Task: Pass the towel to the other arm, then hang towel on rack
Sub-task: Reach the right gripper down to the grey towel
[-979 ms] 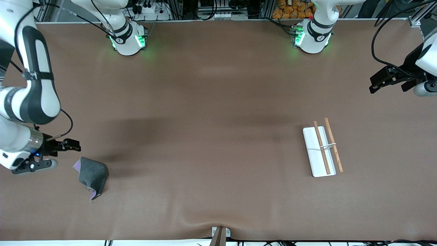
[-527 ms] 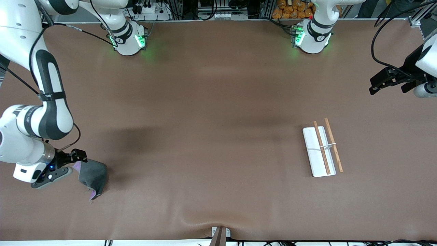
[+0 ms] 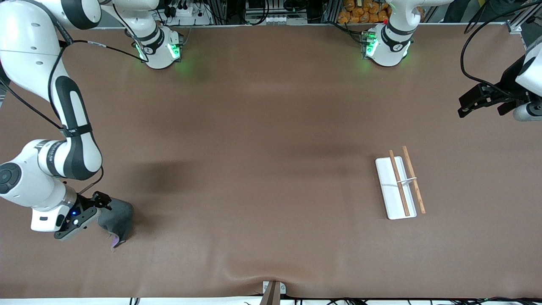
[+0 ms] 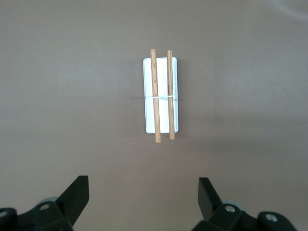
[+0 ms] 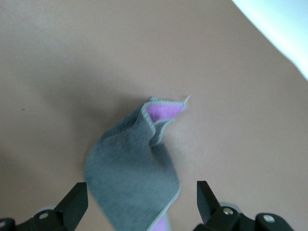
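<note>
The towel's purple corner (image 5: pixel 162 110) should stay free for the handover, so the robot's right gripper should grab the towel by its bunched grey body (image 5: pixel 137 202).
The towel (image 3: pixel 116 219), dark grey with purple showing at a folded corner, lies crumpled on the brown table at the right arm's end, near the front camera. My right gripper (image 3: pixel 103 202) is open, low over the towel's edge. In the right wrist view the towel (image 5: pixel 132 180) lies between the open fingers (image 5: pixel 76 202). The rack (image 3: pixel 400 182), a white tray with two brown rods, lies toward the left arm's end. My left gripper (image 3: pixel 474 101) is open and empty, raised at the table's edge; the left wrist view shows the rack (image 4: pixel 160 95) well apart from it.
The brown table cover has a wrinkled bulge at its front edge (image 3: pixel 271 275). A white strip (image 5: pixel 279 29) of the table's edge shows in the right wrist view. The arm bases (image 3: pixel 159 46) stand along the back edge.
My right gripper has moved down and toward the front camera, from beside the towel to over its edge. The towel, the rack and the left arm have not moved.
</note>
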Robot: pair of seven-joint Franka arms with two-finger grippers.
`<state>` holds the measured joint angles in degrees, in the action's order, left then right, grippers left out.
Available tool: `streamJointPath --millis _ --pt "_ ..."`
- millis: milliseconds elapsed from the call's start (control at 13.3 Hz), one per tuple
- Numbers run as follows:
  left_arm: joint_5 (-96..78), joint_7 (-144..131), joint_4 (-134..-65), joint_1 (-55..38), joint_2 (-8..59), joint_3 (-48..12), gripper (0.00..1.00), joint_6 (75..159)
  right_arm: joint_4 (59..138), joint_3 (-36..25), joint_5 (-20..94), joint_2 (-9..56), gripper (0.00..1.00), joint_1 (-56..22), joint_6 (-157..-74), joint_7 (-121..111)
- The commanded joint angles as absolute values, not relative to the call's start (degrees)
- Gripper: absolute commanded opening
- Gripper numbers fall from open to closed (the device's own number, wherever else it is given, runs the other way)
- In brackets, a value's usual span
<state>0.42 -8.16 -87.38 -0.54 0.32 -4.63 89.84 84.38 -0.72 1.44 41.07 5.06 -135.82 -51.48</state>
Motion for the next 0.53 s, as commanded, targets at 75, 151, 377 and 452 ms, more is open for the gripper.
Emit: streamJointPath --millis 75,151,377,452 --pt "-0.4 -7.6 -86.7 -0.5 0.6 -4.7 1.0 90.4 82.5 -0.7 2.8 44.9 1.0 4.7 -141.4 -54.1" --pt "-0.4 -7.5 -86.7 -0.5 0.6 -4.7 1.0 90.4 82.5 -0.7 2.8 45.3 1.0 4.4 -141.5 -53.5" --pt "-0.4 -7.5 -86.7 -0.5 0.7 -4.6 1.0 90.4 82.5 -0.7 2.9 46.1 1.0 4.3 -141.6 -53.3" --pt "-0.4 -7.5 -86.7 -0.5 0.7 -4.7 1.0 90.4 82.5 -0.6 3.5 46.3 1.0 4.1 -141.7 -53.2"
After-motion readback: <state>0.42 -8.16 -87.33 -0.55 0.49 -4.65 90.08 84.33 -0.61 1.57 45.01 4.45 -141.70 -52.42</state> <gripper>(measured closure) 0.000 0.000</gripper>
